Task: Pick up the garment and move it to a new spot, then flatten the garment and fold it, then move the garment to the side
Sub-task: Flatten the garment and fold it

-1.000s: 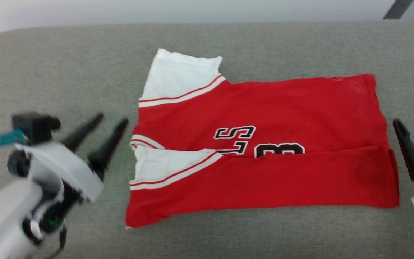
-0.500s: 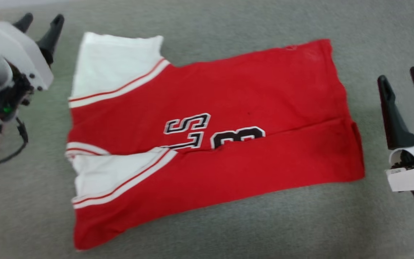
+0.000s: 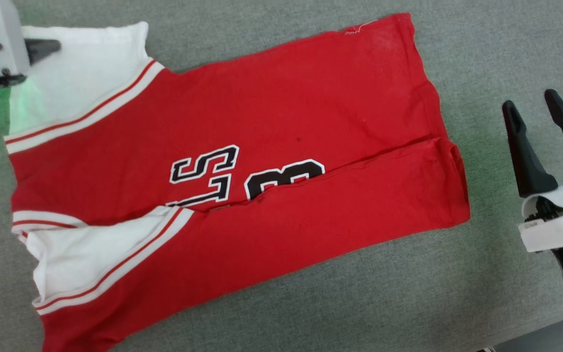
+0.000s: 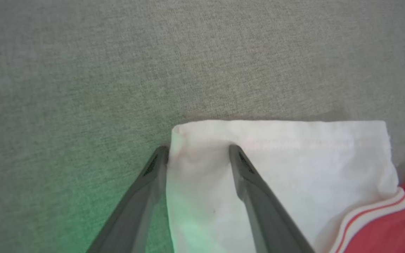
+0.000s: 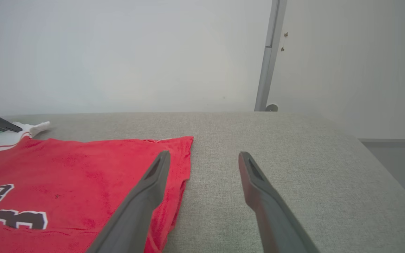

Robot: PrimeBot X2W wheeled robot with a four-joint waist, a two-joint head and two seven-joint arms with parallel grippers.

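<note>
The far white sleeve [image 3: 89,73] lies flat on the grey surface, so my left gripper will take it by its free outer corner [image 3: 31,35] next.
The garment [image 3: 286,98], a red jersey with white sleeves and black lettering, lies spread on the grey surface, its near long edge folded over onto the front. My left gripper [image 4: 197,153] is open at the far white sleeve [image 4: 294,168], with its two fingers standing either side of the sleeve's outer corner. One of its fingers [image 3: 44,47] shows in the head view at the upper left. My right gripper [image 3: 530,100] is open and empty, just off the hem, held above bare surface. In the right wrist view the garment [image 5: 65,168] lies left of that gripper [image 5: 205,156].
The grey padded surface [image 3: 482,39] carries the shirt, and its front edge [image 3: 530,337] runs close to my right arm. In the right wrist view a pale wall and a metal post [image 5: 269,52] stand behind its far end.
The head camera has tipped down and closer. My left gripper has gone from beside the collar to the far sleeve's corner, fingers now around the cloth edge. The right gripper stays open by the hem.
</note>
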